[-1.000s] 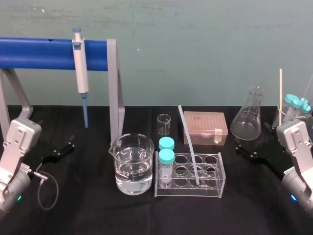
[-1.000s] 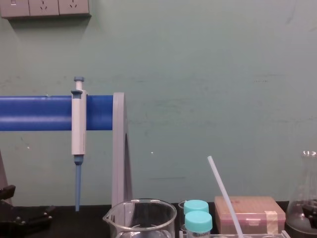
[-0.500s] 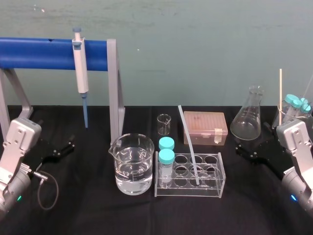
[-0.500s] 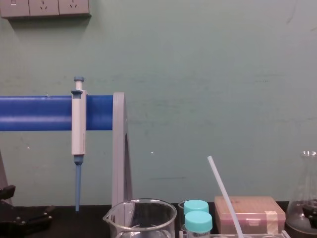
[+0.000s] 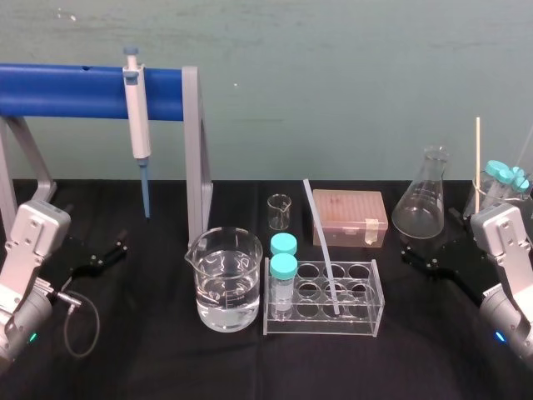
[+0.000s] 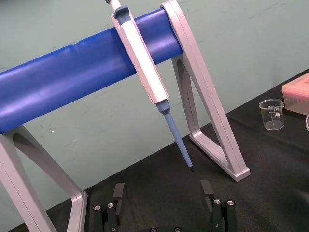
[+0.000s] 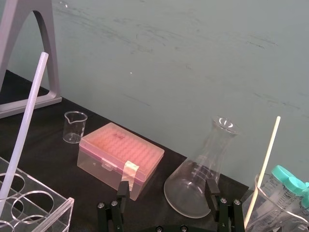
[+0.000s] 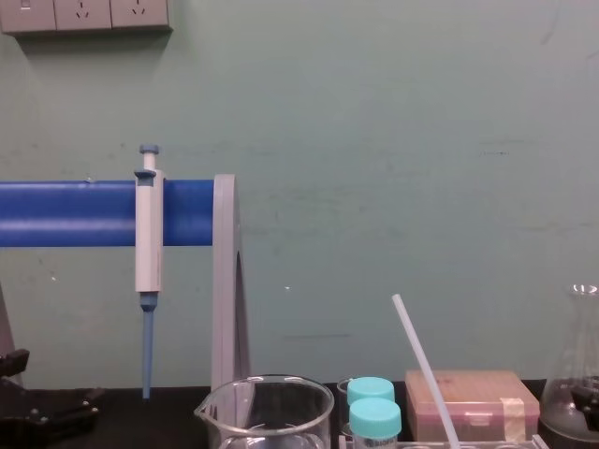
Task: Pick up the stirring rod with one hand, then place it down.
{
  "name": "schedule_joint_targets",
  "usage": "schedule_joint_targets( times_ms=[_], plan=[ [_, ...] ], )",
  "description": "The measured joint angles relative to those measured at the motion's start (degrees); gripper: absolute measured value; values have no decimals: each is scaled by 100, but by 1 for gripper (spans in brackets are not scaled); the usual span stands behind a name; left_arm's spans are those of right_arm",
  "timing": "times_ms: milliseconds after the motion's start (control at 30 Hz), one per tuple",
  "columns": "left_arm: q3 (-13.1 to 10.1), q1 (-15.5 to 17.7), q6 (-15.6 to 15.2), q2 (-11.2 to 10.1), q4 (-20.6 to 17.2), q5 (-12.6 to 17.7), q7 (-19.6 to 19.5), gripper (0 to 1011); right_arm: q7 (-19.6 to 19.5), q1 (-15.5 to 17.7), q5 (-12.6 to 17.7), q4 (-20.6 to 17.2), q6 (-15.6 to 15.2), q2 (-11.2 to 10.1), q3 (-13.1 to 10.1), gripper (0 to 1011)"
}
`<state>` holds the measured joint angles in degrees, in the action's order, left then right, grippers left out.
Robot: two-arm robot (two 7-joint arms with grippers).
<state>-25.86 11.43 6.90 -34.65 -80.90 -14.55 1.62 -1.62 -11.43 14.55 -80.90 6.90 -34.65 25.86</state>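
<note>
The rod's lower end is enclosed by the clear rack and its upper part (image 8: pixel 415 344) (image 7: pixel 33 92) stands free, so the robot's right gripper needs to pick up the rod there.
The stirring rod (image 5: pixel 321 242) is a thin whitish translucent rod leaning in the clear tube rack (image 5: pixel 366 321) at the table's middle, its top tilted back and left. It also rises in the chest view (image 8: pixel 426 369) and crosses the right wrist view (image 7: pixel 26 121). My right gripper (image 5: pixel 412 254) hovers open above the black cloth to the right of the rack, empty (image 7: pixel 167 191). My left gripper (image 5: pixel 108 250) rests open far left, in front of the blue stand, with nothing between its fingers (image 6: pixel 162 193).
A white-and-blue pipette (image 5: pixel 137 125) hangs on the blue bar stand (image 5: pixel 67 92). Two teal-capped tubes (image 5: pixel 283 267) stand in the rack, and a water beaker (image 5: pixel 223 279), a small beaker (image 5: pixel 279 211), a pink box (image 5: pixel 350 215) and a conical flask (image 5: pixel 426 196) stand around it. A wooden stick (image 5: pixel 478 154) stands far right.
</note>
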Motion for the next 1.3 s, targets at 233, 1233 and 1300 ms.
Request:
schedule_joint_targets(
  times_ms=[233, 1233, 1300],
  plan=[
    [0, 0, 0, 0, 0, 0, 0, 1000, 4, 0, -20, 1, -2, 0, -8, 1000],
    [0, 0, 0, 0, 0, 0, 0, 1000, 1980, -1239, 1465, 82, -1257, 1007, -188, 1000],
    [0, 0, 0, 0, 0, 0, 0, 1000, 2077, -1316, 1448, 183, -1402, 1037, -136, 1000]
  ],
)
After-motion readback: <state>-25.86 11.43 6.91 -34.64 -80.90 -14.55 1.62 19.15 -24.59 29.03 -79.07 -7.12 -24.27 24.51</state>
